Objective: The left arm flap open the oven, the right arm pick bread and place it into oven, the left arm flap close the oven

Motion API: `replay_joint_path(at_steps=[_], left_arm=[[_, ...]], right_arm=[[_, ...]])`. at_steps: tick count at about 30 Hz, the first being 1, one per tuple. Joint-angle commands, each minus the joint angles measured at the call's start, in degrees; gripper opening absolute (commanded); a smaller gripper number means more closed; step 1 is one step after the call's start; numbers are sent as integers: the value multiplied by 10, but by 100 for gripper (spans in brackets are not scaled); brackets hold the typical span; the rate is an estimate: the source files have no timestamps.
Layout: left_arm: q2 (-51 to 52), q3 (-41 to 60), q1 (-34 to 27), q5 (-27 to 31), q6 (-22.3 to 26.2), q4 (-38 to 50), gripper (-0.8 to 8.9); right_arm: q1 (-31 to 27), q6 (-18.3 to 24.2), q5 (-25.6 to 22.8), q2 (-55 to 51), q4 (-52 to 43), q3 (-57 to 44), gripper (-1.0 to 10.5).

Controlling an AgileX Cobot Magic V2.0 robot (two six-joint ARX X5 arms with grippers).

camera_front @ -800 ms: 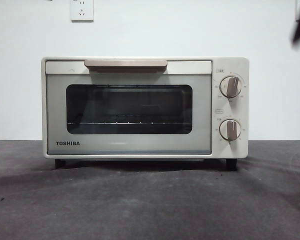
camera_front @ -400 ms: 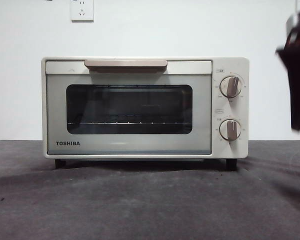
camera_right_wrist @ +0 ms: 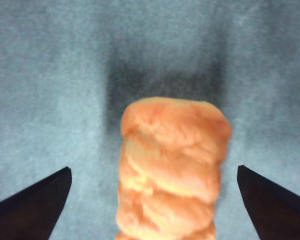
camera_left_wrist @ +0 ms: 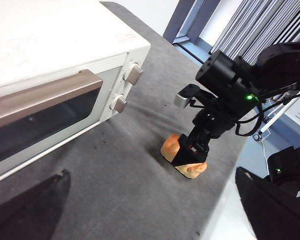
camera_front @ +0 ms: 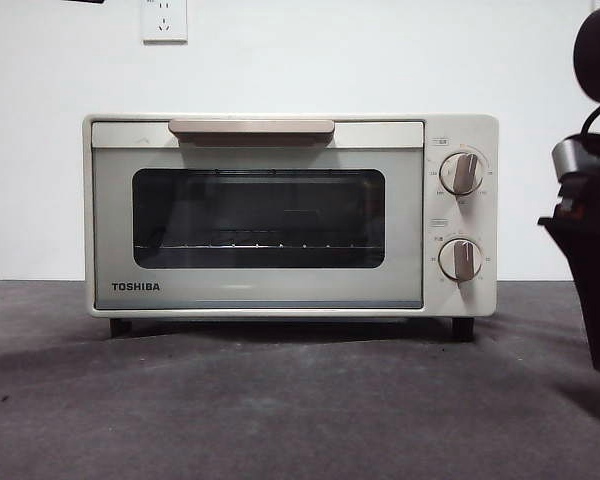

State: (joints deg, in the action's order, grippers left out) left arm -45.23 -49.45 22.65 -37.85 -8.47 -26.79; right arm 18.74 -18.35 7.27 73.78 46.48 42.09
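The orange-golden bread [camera_right_wrist: 170, 175] is long from its rounded end [camera_right_wrist: 175, 110] but narrow across, so my right gripper should grab it by its long sides next.
The cream TOSHIBA oven [camera_front: 280, 215] stands on the table with its glass door shut and its beige handle [camera_front: 251, 128] up. It also shows in the left wrist view [camera_left_wrist: 50, 45]. The right arm's gripper [camera_front: 598, 300] hangs low at the right edge of the front view. In the left wrist view this gripper [camera_left_wrist: 190, 156] sits right over the orange-golden bread [camera_left_wrist: 195, 170], which lies on the cloth beside the oven's dial side. In the right wrist view the right gripper [camera_right_wrist: 154, 170] is open with the bread [camera_right_wrist: 170, 175] between its jaws, not touching. My left gripper [camera_left_wrist: 150, 172] is open, empty, in front of the oven.
A dark grey cloth [camera_front: 280, 400] covers the table. The table's rounded edge [camera_left_wrist: 225, 200] runs close beyond the bread. A wall socket [camera_front: 164, 18] sits above the oven. The two dials [camera_front: 462, 215] are on the oven's right side.
The right arm has come down from the top right corner of the front view to table level at the right edge, now covering the bread there. The oven has not moved.
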Motion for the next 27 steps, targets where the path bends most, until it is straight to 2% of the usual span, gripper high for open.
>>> replay_joint_path(at_steps=[1, 6, 12, 14, 18, 23, 27], left_arm=[[-4, -10, 2, -3, -2, 6, 529], [-4, -10, 2, -3, -2, 6, 529], [-4, -10, 2, -3, -2, 6, 529], [-4, -10, 2, -3, -2, 6, 529], [-4, -10, 2, -3, -1, 6, 517], [-4, -10, 2, 2, -2, 7, 395], [-4, -11, 2, 11, -2, 7, 361]], right_arm=[[3, -7, -2, 23, -6, 3, 476], [2, -7, -2, 60, -14, 3, 452], [3, -7, -2, 74, -12, 3, 207], [3, -6, -2, 69, -12, 3, 156], [2, -5, 5, 43, -10, 6, 156], [2, -5, 26, -19, 26, 11, 156], [2, -1, 32, -89, 71, 15, 156]])
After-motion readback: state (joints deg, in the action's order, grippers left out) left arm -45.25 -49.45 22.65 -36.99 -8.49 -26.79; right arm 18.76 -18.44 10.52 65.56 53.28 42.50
